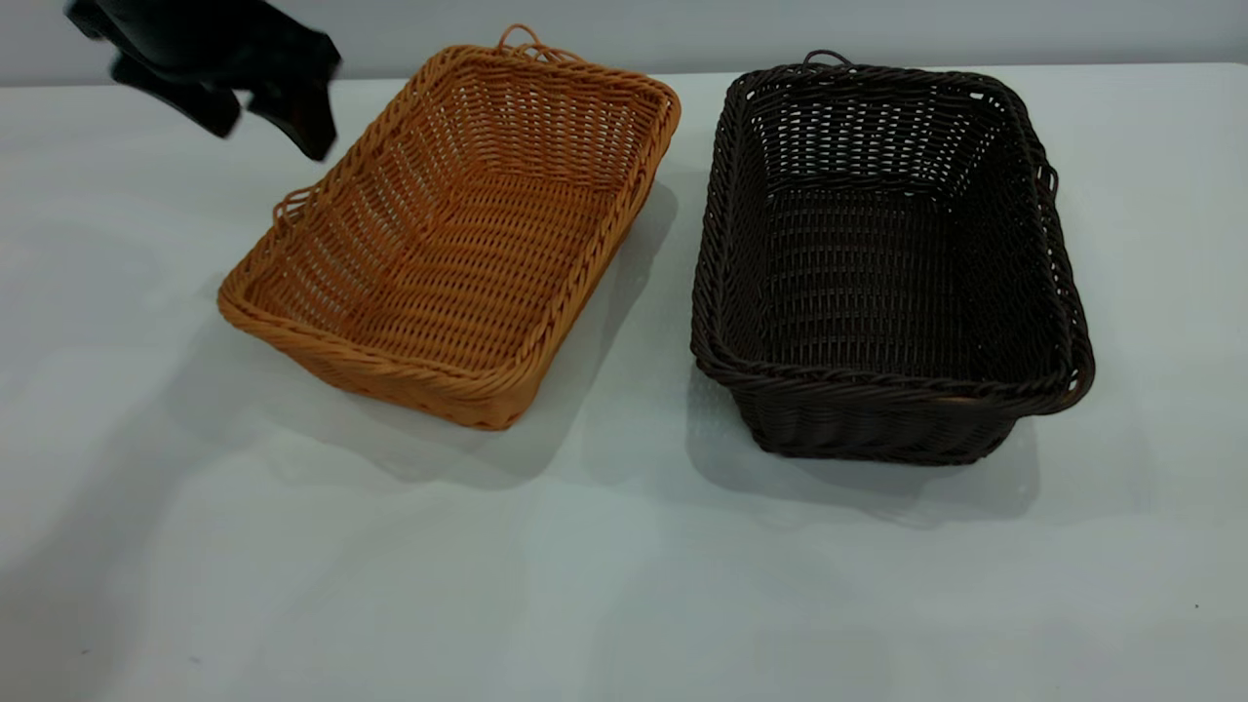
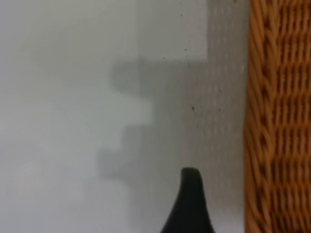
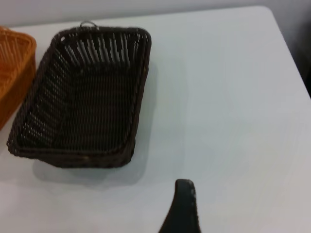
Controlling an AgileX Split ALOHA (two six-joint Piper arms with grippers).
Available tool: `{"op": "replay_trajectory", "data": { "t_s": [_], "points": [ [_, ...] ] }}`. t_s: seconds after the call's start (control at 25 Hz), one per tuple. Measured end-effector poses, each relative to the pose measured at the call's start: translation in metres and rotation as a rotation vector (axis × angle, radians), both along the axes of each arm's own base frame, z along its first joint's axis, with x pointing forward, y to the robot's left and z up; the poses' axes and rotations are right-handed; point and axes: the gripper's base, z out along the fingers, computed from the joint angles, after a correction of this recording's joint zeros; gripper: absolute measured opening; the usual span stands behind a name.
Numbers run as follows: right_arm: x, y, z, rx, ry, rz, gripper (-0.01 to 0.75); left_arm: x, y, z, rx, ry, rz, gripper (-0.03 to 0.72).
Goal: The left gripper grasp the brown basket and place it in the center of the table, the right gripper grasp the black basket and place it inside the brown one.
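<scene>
The brown basket is far wider than my open fingers. To place it, my left gripper will next grab the thin rim of its long side.
The brown basket sits on the table left of centre, turned at an angle and empty. The black basket stands to its right, upright and empty. My left gripper hangs open in the air above the table, just left of the brown basket's far left rim. The left wrist view shows one of its fingers beside that rim, not touching it. My right gripper is out of the exterior view. One of its fingers shows over bare table, apart from the black basket.
A narrow strip of table separates the two baskets. The table's far edge runs just behind them, and its right edge shows in the right wrist view. There is wide bare table in front of both baskets.
</scene>
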Motion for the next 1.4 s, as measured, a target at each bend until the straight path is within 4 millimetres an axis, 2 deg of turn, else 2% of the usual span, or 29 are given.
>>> {"op": "replay_trajectory", "data": {
  "t_s": [0.2, 0.32, 0.44, 0.56, 0.64, 0.72, 0.76, 0.92, 1.08, 1.24, 1.4],
  "points": [
    [0.023, 0.001, 0.017, -0.003, 0.101, -0.001, 0.574, 0.017, -0.004, -0.029, 0.002, 0.007, 0.000, 0.562],
    [0.046, 0.002, 0.029, -0.007, 0.180, -0.001, 0.574, 0.025, -0.006, -0.047, 0.004, 0.018, -0.002, 0.559],
    [0.077, 0.006, 0.037, 0.013, 0.279, 0.008, 0.574, 0.031, -0.014, -0.066, 0.004, 0.022, -0.015, 0.520],
    [0.107, 0.012, 0.037, 0.061, 0.372, 0.020, 0.574, 0.034, -0.026, -0.078, 0.002, 0.018, -0.036, 0.400],
    [0.127, 0.016, 0.032, 0.109, 0.429, 0.027, 0.574, 0.036, -0.031, -0.079, 0.003, 0.008, -0.050, 0.262],
    [0.149, 0.021, 0.021, 0.156, 0.492, 0.026, 0.574, 0.038, -0.034, -0.075, 0.000, 0.004, -0.052, 0.127],
    [0.158, 0.023, 0.015, 0.187, 0.520, 0.024, 0.574, 0.040, -0.036, -0.071, -0.003, 0.004, -0.053, 0.086],
    [0.197, 0.035, -0.015, 0.332, 0.623, 0.012, 0.574, 0.046, -0.039, -0.046, -0.011, -0.020, -0.055, 0.081],
    [0.228, 0.047, -0.048, 0.496, 0.702, -0.001, 0.574, 0.050, -0.037, -0.004, -0.020, -0.113, -0.062, 0.079],
    [0.250, 0.058, -0.085, 0.666, 0.824, -0.069, 0.574, 0.053, -0.036, 0.037, -0.047, -0.226, -0.058, 0.078],
    [0.265, 0.065, -0.121, 0.809, 0.921, -0.172, 0.574, 0.053, -0.036, 0.051, -0.057, -0.267, -0.057, 0.078]
  ]
}}
